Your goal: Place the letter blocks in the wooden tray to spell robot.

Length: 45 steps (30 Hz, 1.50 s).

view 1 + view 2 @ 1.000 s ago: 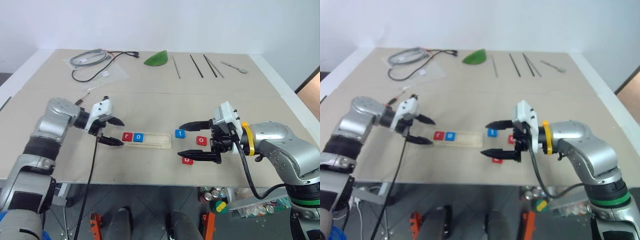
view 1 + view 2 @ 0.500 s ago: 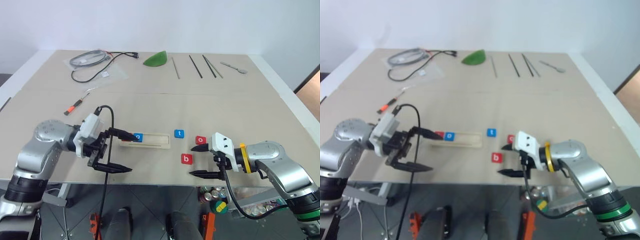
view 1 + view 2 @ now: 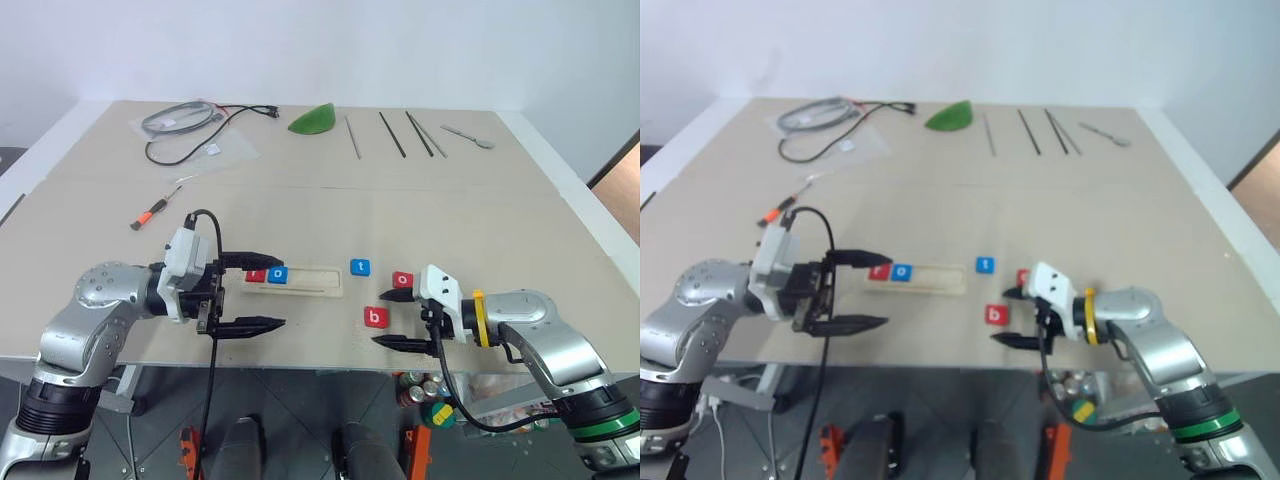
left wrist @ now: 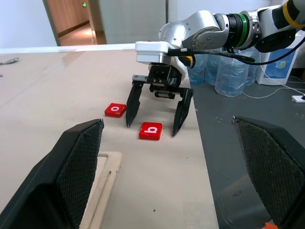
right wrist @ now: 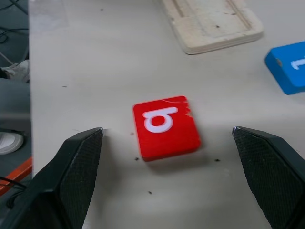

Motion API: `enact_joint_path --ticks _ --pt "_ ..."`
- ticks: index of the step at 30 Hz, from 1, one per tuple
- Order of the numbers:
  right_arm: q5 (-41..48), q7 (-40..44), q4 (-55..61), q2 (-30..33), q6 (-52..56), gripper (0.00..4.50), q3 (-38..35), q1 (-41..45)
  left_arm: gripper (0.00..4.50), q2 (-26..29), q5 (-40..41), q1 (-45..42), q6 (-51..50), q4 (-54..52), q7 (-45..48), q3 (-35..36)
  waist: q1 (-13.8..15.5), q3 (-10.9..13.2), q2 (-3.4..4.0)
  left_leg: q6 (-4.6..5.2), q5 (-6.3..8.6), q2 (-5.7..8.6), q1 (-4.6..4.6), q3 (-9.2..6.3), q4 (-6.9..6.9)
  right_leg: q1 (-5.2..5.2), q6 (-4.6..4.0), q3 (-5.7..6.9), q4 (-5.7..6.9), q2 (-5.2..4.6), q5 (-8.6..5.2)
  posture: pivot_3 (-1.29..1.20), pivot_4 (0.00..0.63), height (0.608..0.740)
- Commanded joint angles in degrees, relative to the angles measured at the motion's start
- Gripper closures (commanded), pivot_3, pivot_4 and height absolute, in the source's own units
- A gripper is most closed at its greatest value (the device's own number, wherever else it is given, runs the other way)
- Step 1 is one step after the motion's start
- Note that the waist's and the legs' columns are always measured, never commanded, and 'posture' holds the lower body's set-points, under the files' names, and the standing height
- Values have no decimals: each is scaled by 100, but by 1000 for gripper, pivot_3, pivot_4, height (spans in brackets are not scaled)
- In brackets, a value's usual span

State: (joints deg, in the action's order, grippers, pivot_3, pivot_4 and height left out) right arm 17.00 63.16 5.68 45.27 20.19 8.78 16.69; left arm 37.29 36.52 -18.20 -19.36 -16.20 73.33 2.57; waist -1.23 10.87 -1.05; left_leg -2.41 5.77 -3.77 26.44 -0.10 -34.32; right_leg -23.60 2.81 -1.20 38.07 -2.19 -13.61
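Observation:
My right gripper should close on the red b block now, because its fingers are on either side of the block.
The wooden tray [image 3: 312, 283] lies near the table's front, with a red r block [image 3: 256, 274] and a blue o block [image 3: 278, 274] in its left end. To its right lie a blue t block [image 3: 360, 267], a red o block [image 3: 402, 280] and a red b block [image 3: 376, 317]. My right gripper [image 3: 378, 318] is open and low over the table, one finger on each side of the b block [image 5: 165, 126] without touching it. My left gripper [image 3: 284, 290] is open and empty, pointing right across the tray's left end, its far finger just above the r block.
At the back of the table are a bagged cable [image 3: 190, 115], a green piece [image 3: 313, 118], thin rods [image 3: 392, 131] and a spoon [image 3: 470, 133]. An orange screwdriver [image 3: 150, 212] lies at the left. Both grippers are close to the table's front edge. Water bottles [image 4: 228, 71] stand on the floor beyond it.
My left gripper has drawn back toward the front edge and turned to point right. My right gripper has come down to the table around the b block. The blocks have not moved.

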Motion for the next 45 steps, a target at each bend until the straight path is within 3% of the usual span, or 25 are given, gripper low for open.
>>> enact_joint_path --ticks 1,3,9,11,18,22,26,34,45 --pt "-78 -88 -289 -88 -80 254 -139 86 5 72 115 31 20 -248 -57 105 0 0 0 -1 0 0 0 0 0 1 0 0 0 0 0 0 150 740" --pt "-91 -52 -371 -120 -158 763 -123 86 0 69 119 41 18 -272 -93 98 0 0 0 -4 2 0 -2 0 -1 2 -1 0 0 -1 1 0 150 740" --pt "-124 42 -431 -117 -296 2918 -60 58 0 65 30 81 132 -188 -160 122 0 -1 -1 -10 6 1 -4 0 -1 5 -7 0 -1 -4 4 0 150 740" --pt "-120 70 -441 -107 -305 3326 -70 69 0 66 -13 70 197 -123 -180 142 0 -1 -1 -10 6 1 -4 0 -1 5 -7 0 -1 -4 4 0 150 740" --pt "-94 34 -474 -160 -156 3325 -84 221 0 229 27 -33 217 312 -236 435 0 0 -1 -9 6 1 -4 0 1 3 -3 0 -2 -2 1 0 150 740" --pt "551 -5 -76 -378 504 3325 -404 896 0 632 114 180 53 485 -54 695 -35 2 2 -11 7 0 -1 2 4 -13 -12 -3 -2 -3 8 0 150 740" --pt "760 7 -140 -612 882 3325 -339 1812 0 689 136 264 61 620 -60 835 -42 3 2 -11 7 0 0 3 19 -29 -16 -4 -1 -3 13 0 150 740" --pt "-193 -24 -1533 -1489 756 3325 723 3197 0 680 196 622 -90 312 -184 799 -23 -1 -5 -1 1 -3 10 9 41 -43 -15 -6 -2 -1 1 0 150 740" --pt "-941 315 -2355 -1966 590 3325 1392 3568 0 961 365 1406 -410 -90 -220 1073 -8 0 -3 0 0 -6 34 11 56 -70 -6 -8 2 8 -13 0 150 740"
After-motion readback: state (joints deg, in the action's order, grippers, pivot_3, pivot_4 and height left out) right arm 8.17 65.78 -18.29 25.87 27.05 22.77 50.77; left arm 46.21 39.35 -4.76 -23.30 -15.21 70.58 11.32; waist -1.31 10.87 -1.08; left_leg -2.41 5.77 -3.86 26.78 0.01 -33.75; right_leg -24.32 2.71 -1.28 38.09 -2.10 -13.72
